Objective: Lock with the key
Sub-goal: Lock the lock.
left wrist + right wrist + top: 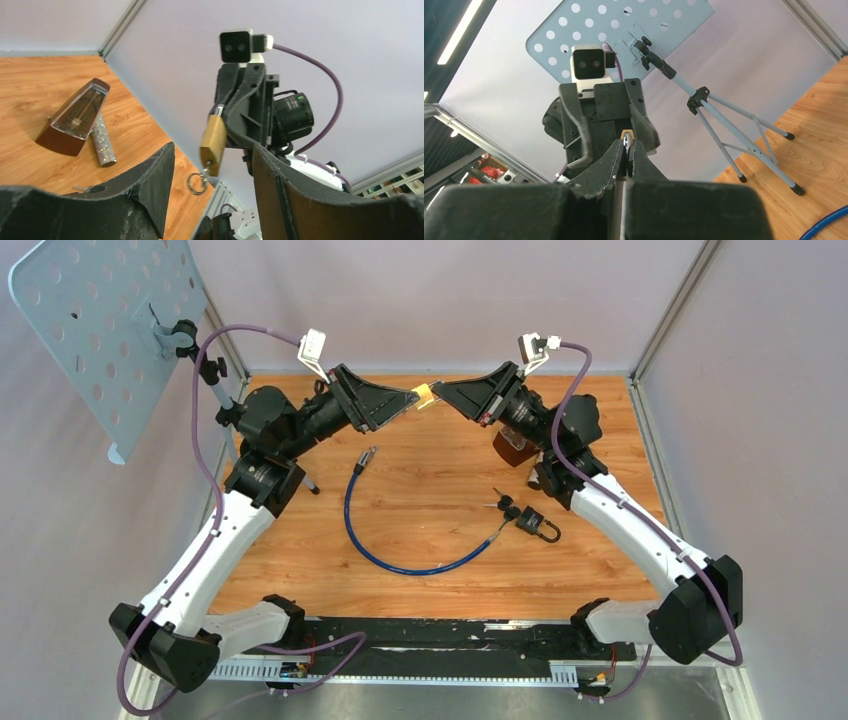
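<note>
I should next grab the key with my left gripper by its exposed ring end point(204, 175) below the padlock, to lock it and pull the key out.
A brass padlock point(424, 395) hangs in the air at the back middle, between my two grippers. My right gripper point(447, 392) is shut on its silver shackle point(625, 141). In the left wrist view the padlock point(214, 142) points down and left, with a small key point(207, 172) in its underside and a key ring point(197, 183) hanging from it. My left gripper point(214, 165) is open, with its fingers point(155, 185) wide on both sides of the key and not touching it. In the top view the left gripper point(404, 403) sits right at the padlock.
A black padlock with keys point(535, 523) lies on the wooden table point(430, 490), joined to a blue cable point(400, 562). A brown metronome point(75, 117) and a glitter tube point(103, 140) lie under the right arm. A perforated stand plate point(100, 330) on a tripod point(744, 145) stands at the back left.
</note>
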Robot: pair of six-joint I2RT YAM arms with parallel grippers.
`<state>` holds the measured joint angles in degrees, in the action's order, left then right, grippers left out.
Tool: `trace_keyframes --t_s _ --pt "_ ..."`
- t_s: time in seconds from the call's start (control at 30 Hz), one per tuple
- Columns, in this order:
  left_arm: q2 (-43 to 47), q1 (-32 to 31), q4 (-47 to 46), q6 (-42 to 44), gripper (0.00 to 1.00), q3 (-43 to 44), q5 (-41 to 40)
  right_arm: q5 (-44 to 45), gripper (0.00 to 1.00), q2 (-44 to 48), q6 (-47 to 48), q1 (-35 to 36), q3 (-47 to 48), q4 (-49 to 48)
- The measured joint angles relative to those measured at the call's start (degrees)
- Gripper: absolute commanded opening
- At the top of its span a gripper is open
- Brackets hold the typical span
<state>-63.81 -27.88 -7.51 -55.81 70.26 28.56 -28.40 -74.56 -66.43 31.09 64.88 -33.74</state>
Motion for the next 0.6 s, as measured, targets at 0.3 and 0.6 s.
trace_keyframes --t_s 0.3,0.6 --pt "-0.04 1.97 0.35 6.38 0.56 -2.45 7.89 -1.27 0.00 2.27 3.48 0.00 -0.07 0.22" --pt "-0.07 2.86 -0.13 8.26 0.55 -2.40 14.21 -3.06 0.00 2.99 5.53 -0.02 -1.55 -0.46"
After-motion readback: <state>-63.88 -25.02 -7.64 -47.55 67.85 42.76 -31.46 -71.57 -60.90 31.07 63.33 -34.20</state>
